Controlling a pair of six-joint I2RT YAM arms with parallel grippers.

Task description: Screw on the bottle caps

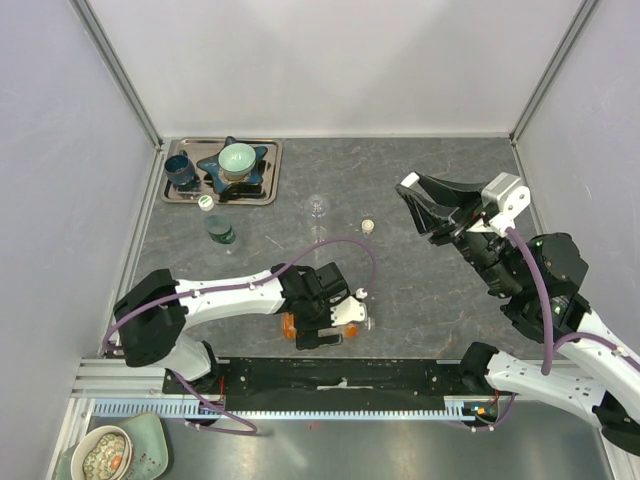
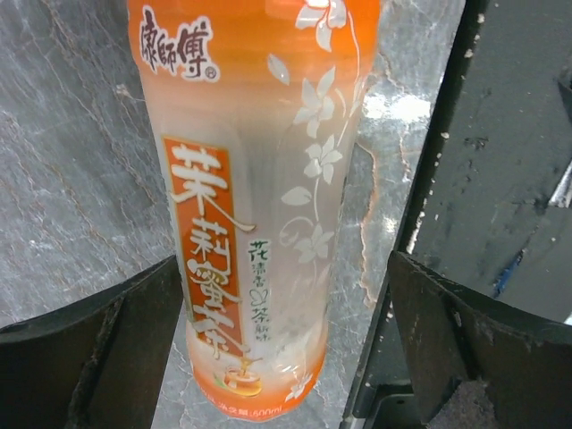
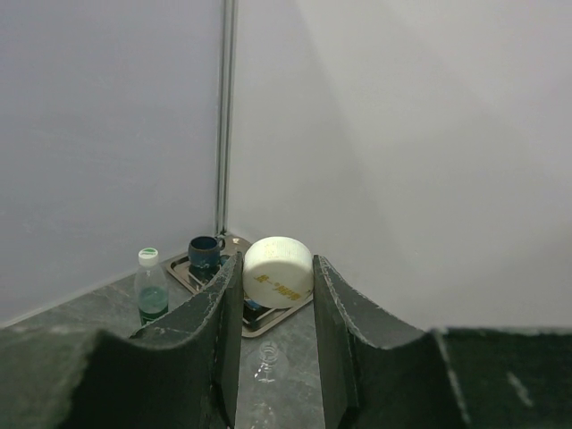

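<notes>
My left gripper takes hold of the orange bottle around its lower body next, leaving the bottle's opening free to screw on the white cap.
The orange bottle [image 2: 259, 179] with an orange label lies on the table near the front edge [image 1: 291, 326]. My left gripper [image 2: 286, 357] is open around its lower body; the left finger is next to it and the right finger stands apart. My right gripper [image 3: 275, 268] is raised over the right of the table [image 1: 412, 190] and is shut on a white cap [image 3: 279, 271]. A cream cap [image 1: 369, 226] lies loose on the table. The small clear bottle [image 1: 317, 208] stands uncapped. The greenish bottle [image 1: 220, 232] stands with a cap on it [image 3: 148, 256].
A metal tray [image 1: 272, 170] at the back left holds a dark blue cup [image 1: 181, 170] and a pale green bowl [image 1: 238, 158] on a blue star-shaped base. A black rail [image 1: 330, 375] runs along the front edge. Grey walls close the sides and back.
</notes>
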